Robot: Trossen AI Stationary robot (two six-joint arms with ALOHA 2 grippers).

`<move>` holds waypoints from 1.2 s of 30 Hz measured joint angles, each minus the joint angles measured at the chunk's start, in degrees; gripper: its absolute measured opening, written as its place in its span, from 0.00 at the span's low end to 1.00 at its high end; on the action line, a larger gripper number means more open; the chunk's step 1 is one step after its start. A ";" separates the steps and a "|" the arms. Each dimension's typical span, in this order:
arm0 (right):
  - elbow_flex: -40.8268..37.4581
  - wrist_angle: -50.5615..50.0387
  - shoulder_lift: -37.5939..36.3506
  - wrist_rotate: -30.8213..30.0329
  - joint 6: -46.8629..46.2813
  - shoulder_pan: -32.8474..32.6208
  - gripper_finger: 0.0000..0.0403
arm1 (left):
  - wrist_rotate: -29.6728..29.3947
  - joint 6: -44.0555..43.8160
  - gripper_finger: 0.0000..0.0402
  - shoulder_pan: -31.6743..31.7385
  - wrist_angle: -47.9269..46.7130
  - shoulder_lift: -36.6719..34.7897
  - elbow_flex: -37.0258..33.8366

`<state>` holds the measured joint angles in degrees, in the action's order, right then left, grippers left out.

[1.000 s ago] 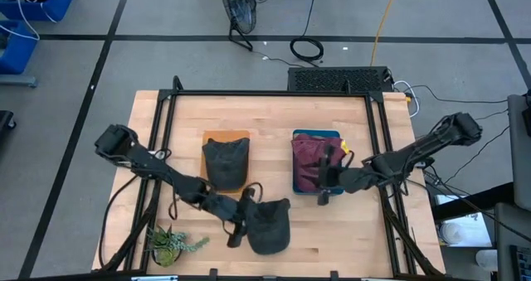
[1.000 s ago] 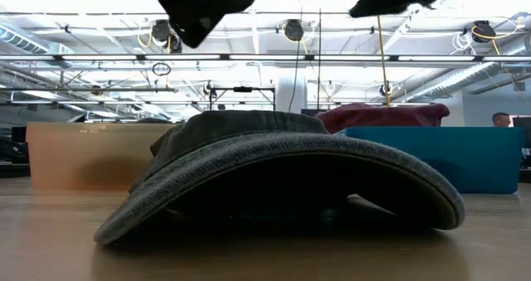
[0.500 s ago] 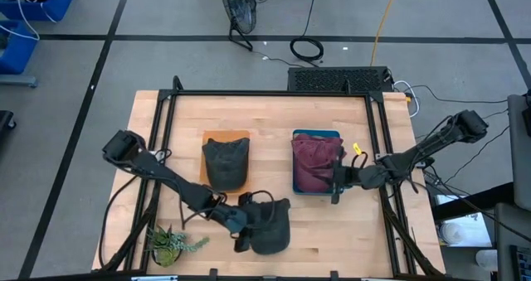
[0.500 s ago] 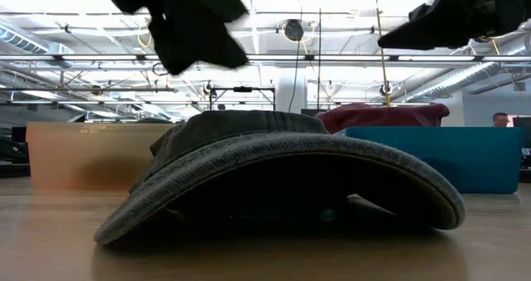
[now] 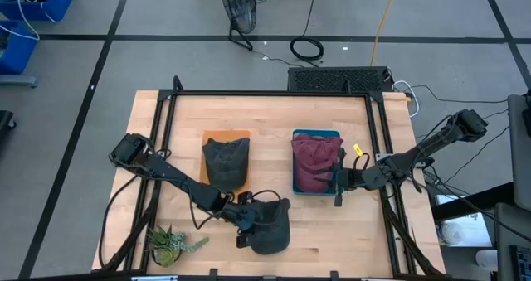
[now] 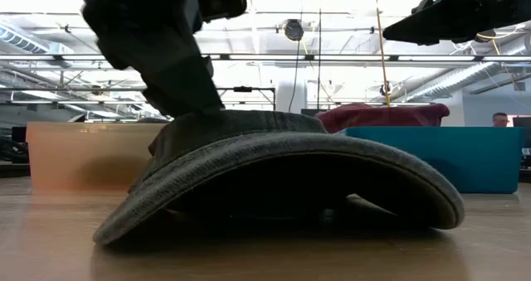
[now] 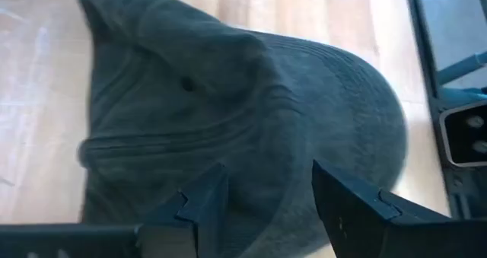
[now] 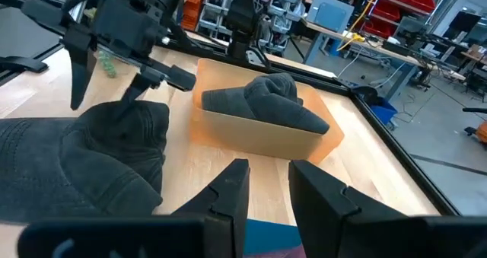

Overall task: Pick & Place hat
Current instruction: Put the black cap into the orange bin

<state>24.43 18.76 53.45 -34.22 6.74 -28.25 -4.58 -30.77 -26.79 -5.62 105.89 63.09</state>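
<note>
The dark grey hat needs to go on the orange tray (image 5: 236, 135), so my left gripper will next grab the hat by the fold of its top beside the brim (image 5: 267, 230).
A dark grey washed hat (image 5: 270, 227) lies crown up near the table's near edge, resting on its brim (image 6: 282, 165). My left gripper (image 5: 246, 225) is open, low over the left part of the crown (image 7: 228, 113), its fingers (image 7: 346, 205) spread above the cloth. My right gripper (image 5: 334, 184) hovers narrowly open at the right edge of a blue tray (image 5: 319, 134) that holds a maroon hat (image 5: 311, 161). It holds nothing. My left gripper comes at the hat's crown (image 6: 207, 119) from above, slanting in from the table's left. One finger (image 6: 187, 86) reaches down to the top of the crown. Whether it touches the cloth, I cannot tell.
An orange tray (image 5: 226, 135) left of the blue one holds a second dark hat (image 5: 226, 158). A small potted plant (image 5: 170, 244) stands at the near left corner. Black frame rails (image 5: 265, 93) run along the table's far, left and right sides.
My left gripper has moved toward the table's right and come down from above the grey hat to its crown, staying open. My right gripper has drawn back a little toward the table's right edge. The hats have not moved.
</note>
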 joint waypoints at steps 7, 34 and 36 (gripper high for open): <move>0.00 -2.64 0.02 0.02 -4.79 0.00 0.20 | -5.57 0.23 0.48 -0.74 -0.17 -0.03 0.00; 0.00 -7.63 0.04 0.00 -7.63 0.00 0.20 | -6.38 -1.18 0.47 -2.05 4.70 5.02 0.11; 0.00 -7.93 0.04 0.00 -7.80 0.00 0.19 | -6.52 -1.41 0.47 -2.05 5.13 5.16 0.11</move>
<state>24.43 10.84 53.49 -34.22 -1.05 -28.25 -11.10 -32.17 -28.84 -0.50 111.04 63.20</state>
